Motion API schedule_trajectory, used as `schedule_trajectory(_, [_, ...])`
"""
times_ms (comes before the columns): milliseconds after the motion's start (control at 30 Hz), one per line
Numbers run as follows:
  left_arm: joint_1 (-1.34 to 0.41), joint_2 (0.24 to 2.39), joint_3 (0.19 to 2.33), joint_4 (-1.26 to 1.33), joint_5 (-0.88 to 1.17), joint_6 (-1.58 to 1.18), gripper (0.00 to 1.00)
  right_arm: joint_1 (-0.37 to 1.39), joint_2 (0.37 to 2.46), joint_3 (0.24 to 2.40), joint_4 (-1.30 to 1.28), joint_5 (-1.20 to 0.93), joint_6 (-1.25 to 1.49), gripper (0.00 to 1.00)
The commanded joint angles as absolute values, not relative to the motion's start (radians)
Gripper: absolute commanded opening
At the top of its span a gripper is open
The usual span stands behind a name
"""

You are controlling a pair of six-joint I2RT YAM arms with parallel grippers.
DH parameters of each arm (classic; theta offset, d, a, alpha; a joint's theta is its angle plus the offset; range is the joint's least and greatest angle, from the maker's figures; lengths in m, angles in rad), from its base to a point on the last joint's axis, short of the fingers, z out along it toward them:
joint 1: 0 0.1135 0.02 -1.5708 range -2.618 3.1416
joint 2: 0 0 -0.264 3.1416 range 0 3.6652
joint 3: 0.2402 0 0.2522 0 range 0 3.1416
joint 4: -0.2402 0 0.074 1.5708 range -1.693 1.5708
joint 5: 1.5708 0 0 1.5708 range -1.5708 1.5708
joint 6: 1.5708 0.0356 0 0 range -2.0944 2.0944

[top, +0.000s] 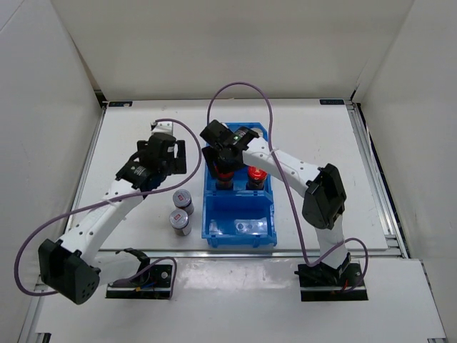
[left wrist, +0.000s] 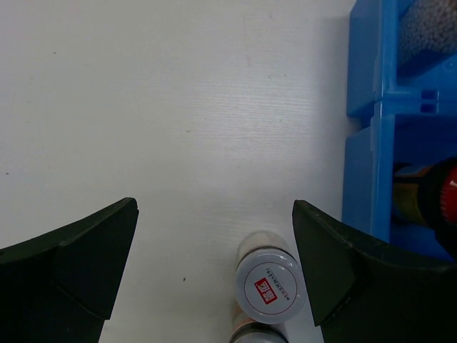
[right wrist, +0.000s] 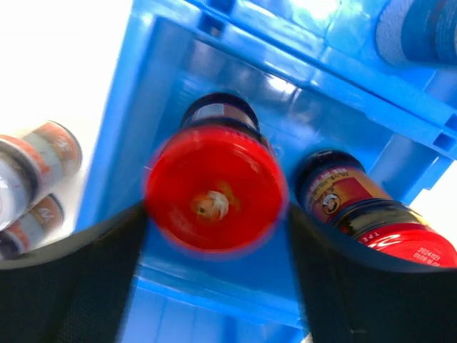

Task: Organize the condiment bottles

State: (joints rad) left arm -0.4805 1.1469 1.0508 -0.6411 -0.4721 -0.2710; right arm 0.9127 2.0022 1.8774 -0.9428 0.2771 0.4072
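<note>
My left gripper grabs the farther short grey bottle by its cap [top: 182,198] [left wrist: 270,286] next, so the bottle's bottom stays free to stand in the near section of the blue bin.
My right gripper [top: 224,166] [right wrist: 216,236] is opening around the red cap of a dark bottle [right wrist: 214,189] standing in the middle compartment of the blue bin [top: 239,241]. A second dark, red-capped bottle [top: 255,177] [right wrist: 371,214] stands beside it. Two short grey bottles [top: 182,200] [top: 181,220] stand on the table left of the bin. My left gripper [top: 161,163] [left wrist: 214,271] is open and empty above the table. The nearer grey bottle [left wrist: 271,286] is below it, close to the right finger. A blue-grey cap [right wrist: 421,32] shows in the far compartment; the taller bottles are mostly hidden.
The bin wall [left wrist: 364,143] is just right of my left gripper. The bin's near compartment [top: 243,225] holds only reflections. White walls enclose the table on three sides. Purple cables loop over both arms.
</note>
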Motion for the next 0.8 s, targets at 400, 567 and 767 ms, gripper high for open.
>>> schedule_trajectory(400, [-0.532,1.166,1.009,-0.675,-0.243,-0.348,1.00,0.920,1.680,1.979,-1.065,0.485,0.377,0.99])
schedule_trajectory(567, [-0.523,1.207,1.009,-0.747,-0.163,-0.426,1.00,0.920,1.450,1.755,-1.065,0.495,0.432,0.99])
schedule_trajectory(767, [-0.523,1.170,0.927,-0.756,-0.172,-0.521,1.00,0.920,1.229,1.510,-1.089,0.506,0.500,0.99])
